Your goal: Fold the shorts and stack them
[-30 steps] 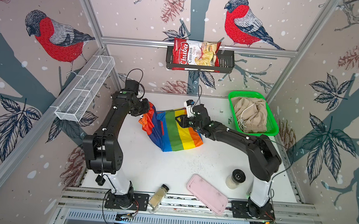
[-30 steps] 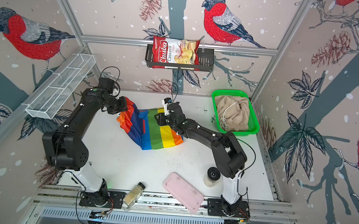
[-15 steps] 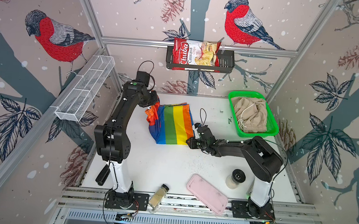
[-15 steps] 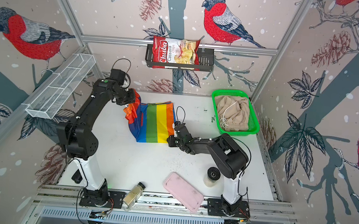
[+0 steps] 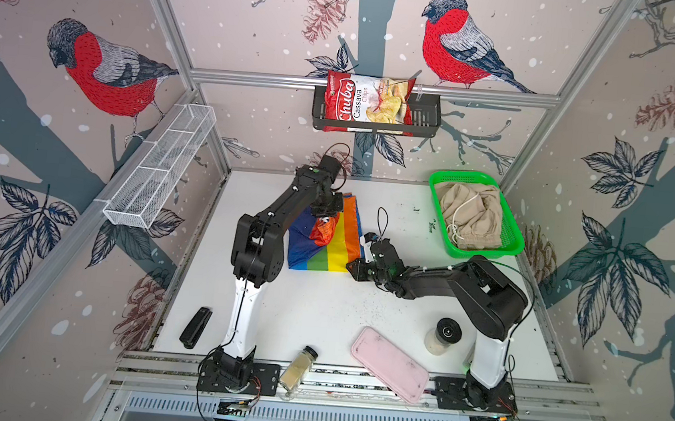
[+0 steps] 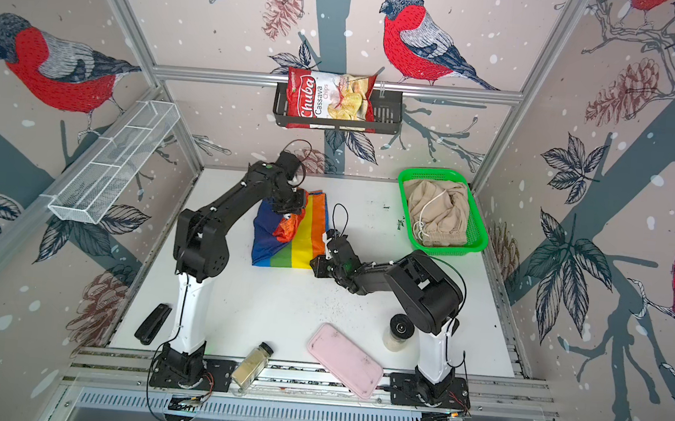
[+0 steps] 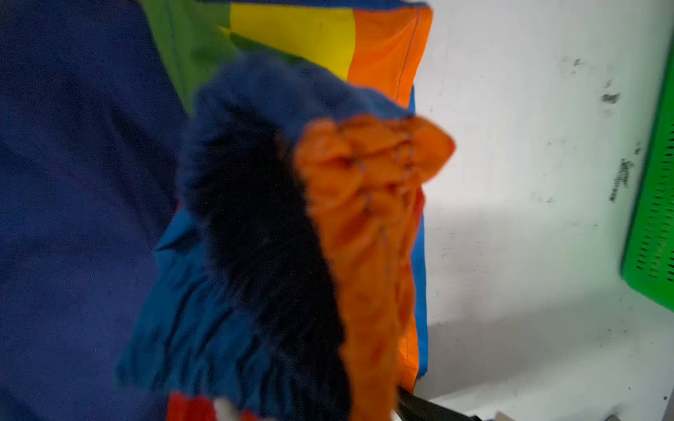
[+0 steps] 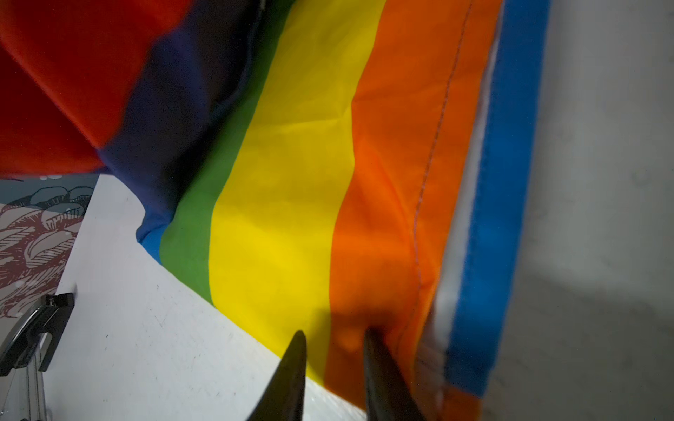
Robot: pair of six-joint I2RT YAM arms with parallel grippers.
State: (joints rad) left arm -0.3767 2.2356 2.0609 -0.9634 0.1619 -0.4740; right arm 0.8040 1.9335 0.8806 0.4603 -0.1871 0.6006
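Note:
My left gripper should open next and let go of the gathered waist, since the waist's orange edge point(image 7: 361, 203) is already over the orange stripe point(image 7: 386, 45).
The rainbow shorts point(image 5: 334, 246) lie on the white table point(image 5: 318, 310) in both top views, stripes running front to back. My left gripper point(image 5: 325, 218) hangs over their rear half, shut on the gathered orange and blue waist point(image 7: 364, 189), which is lifted and blocks the fingers in the left wrist view. My right gripper point(image 5: 353, 268) is low at the shorts' front right corner. Its jaws stand a narrow gap apart point(image 8: 333, 339), tips on the orange stripe point(image 8: 379, 226) at the hem. The beige shorts point(image 5: 470, 219) lie crumpled in the green basket point(image 5: 486, 256).
Along the front edge sit a pink tray point(image 5: 391, 368), a lying spice jar point(image 5: 297, 368) and a black-lidded jar point(image 5: 443, 335). A black object point(image 5: 195, 327) lies front left. A white wire basket point(image 5: 160, 167) and a shelf holding a chips bag point(image 5: 368, 104) hang on the walls.
The right gripper moved from the shorts' rear edge to their front right corner and its jaws narrowed. The left gripper carried the waist rightward over the shorts, which now lie flatter.

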